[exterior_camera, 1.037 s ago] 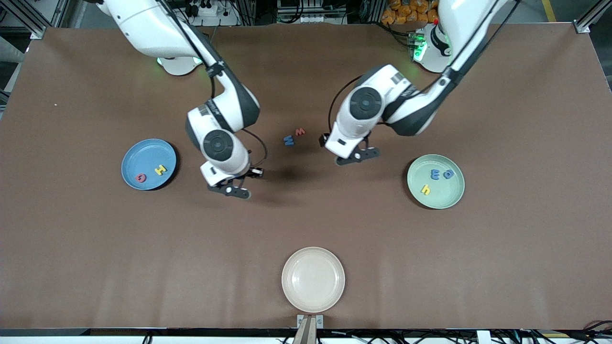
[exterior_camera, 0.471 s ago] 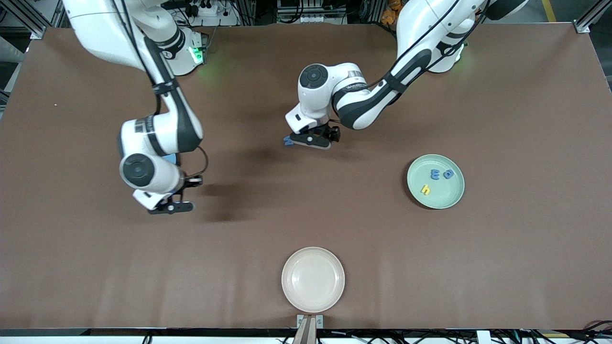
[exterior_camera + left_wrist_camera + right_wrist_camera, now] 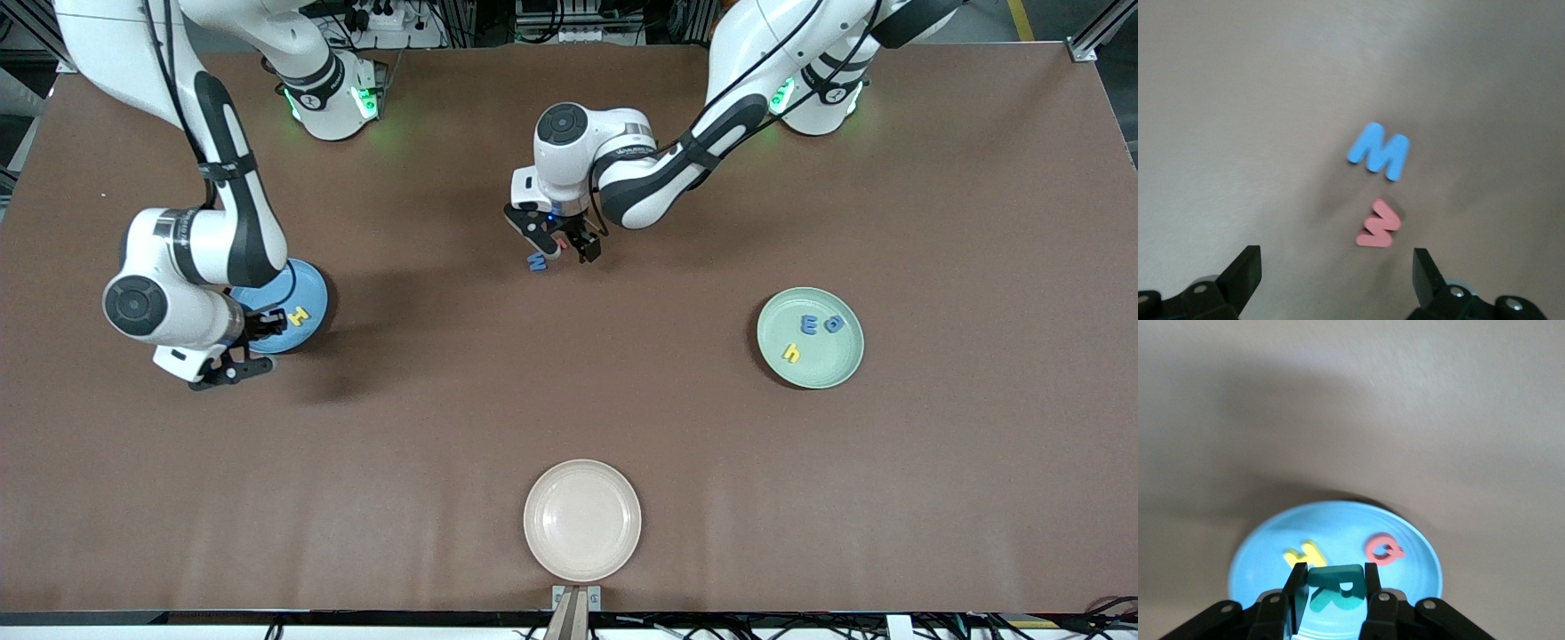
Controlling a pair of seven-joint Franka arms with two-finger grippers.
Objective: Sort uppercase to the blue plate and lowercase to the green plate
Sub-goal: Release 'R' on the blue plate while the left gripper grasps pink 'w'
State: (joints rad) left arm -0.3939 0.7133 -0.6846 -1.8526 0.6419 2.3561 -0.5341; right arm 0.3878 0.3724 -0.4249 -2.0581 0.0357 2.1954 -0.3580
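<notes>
My left gripper's fingers stop short of the red w [image 3: 562, 244] [image 3: 1381, 225], so closing now would miss it. My left gripper should move down about 3 cm next, then close on the w.
My right gripper [image 3: 236, 354] is shut on the teal R [image 3: 1337, 587] and holds it over the blue plate [image 3: 308, 286], by the plate's rim. The right wrist view shows the blue plate [image 3: 1338, 523] with the yellow H [image 3: 1303, 553] and the red Q [image 3: 1383, 549] lying in it. The yellow H [image 3: 299, 315] also shows in the front view; the Q is hidden there by the arm. My left gripper [image 3: 560, 242] is open, low over the red w [image 3: 1378, 225], with the blue W [image 3: 537, 261] beside it. The green plate [image 3: 822, 366] holds the blue e [image 3: 810, 324], the blue p/q shape [image 3: 833, 324] and the yellow h [image 3: 791, 354].
A cream plate [image 3: 581, 520] lies at the table edge nearest the front camera, midway along it. The brown table top [image 3: 569, 391] is bare between the plates but for the red w and blue W.
My right gripper has swung from mid-table to over the blue plate. My left gripper has moved from near the green plate to over the red w and blue W, and lowered.
</notes>
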